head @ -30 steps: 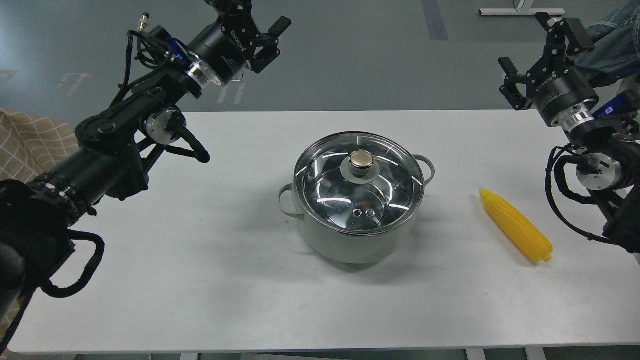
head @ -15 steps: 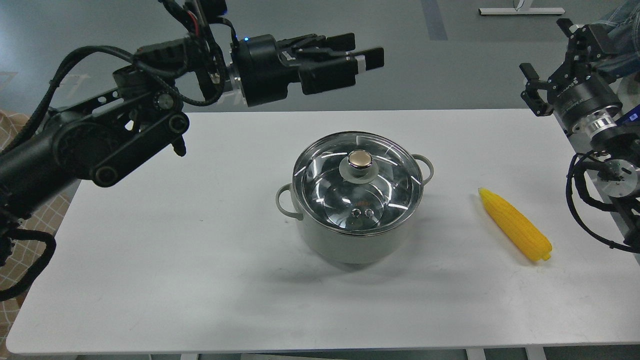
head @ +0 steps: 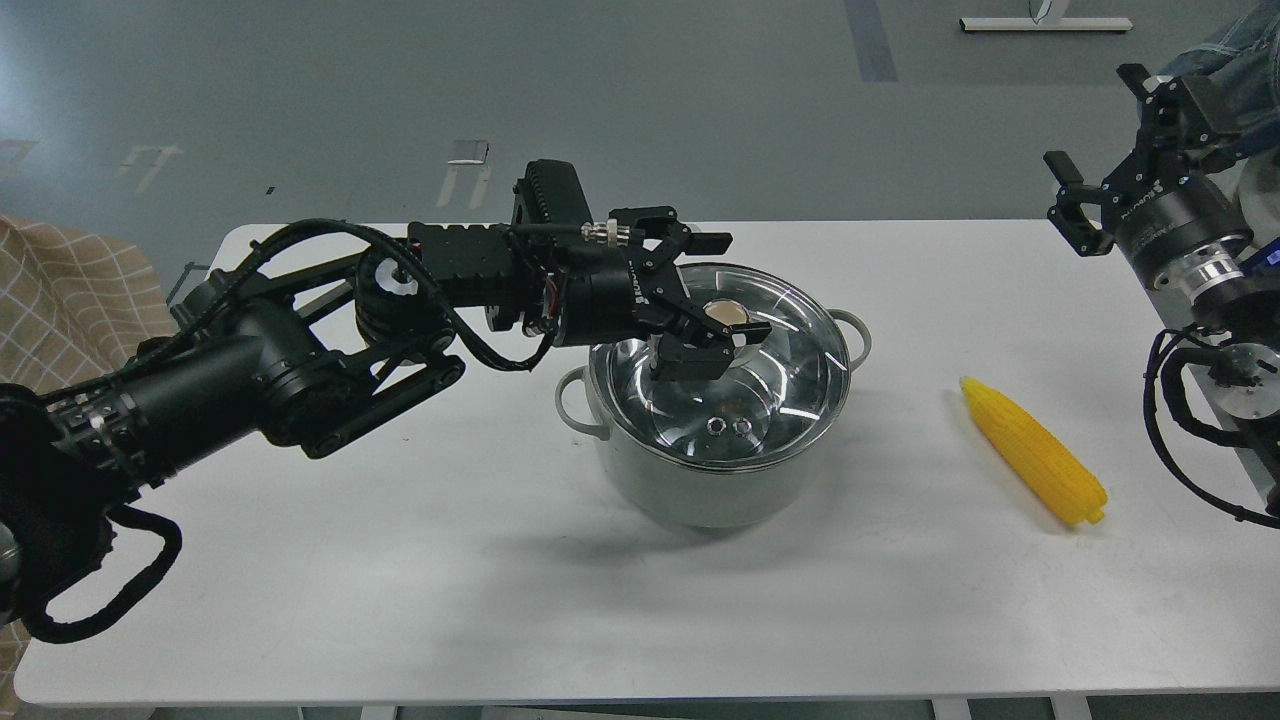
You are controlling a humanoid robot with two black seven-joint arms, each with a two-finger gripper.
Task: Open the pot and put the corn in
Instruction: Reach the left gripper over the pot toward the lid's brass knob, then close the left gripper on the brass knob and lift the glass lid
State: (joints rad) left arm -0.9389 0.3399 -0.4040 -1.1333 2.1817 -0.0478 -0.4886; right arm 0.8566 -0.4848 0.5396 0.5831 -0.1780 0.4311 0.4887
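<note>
The lid's glass disc is as wide as the pot (head: pixel 700 490), far wider than my fingers can reach across. My left gripper needs to grip the lid by its brass-coloured knob (head: pixel 727 312) next.
The pale grey-green pot (head: pixel 700 490) stands at the middle of the white table (head: pixel 400 560), with its glass lid (head: pixel 790 375) on it. My left gripper (head: pixel 741 287) is open just above the lid. Its fingers stand on either side of the brass-coloured knob (head: pixel 727 312), apart from it as far as I can see. The yellow corn (head: pixel 1035 455) lies on the table to the right of the pot, pointed end away from me. My right gripper (head: pixel 1098 125) is open and empty, held high over the table's far right edge.
A checked cloth (head: pixel 60 290) hangs off the table's left side. Blue fabric (head: pixel 1235 40) shows behind my right arm. My left arm stretches over the left half of the table. A grey floor lies beyond the far edge.
My left gripper has swung down and forward from high above the table's far side, and its fingers now stand either side of the lid's knob. The right arm has barely moved.
</note>
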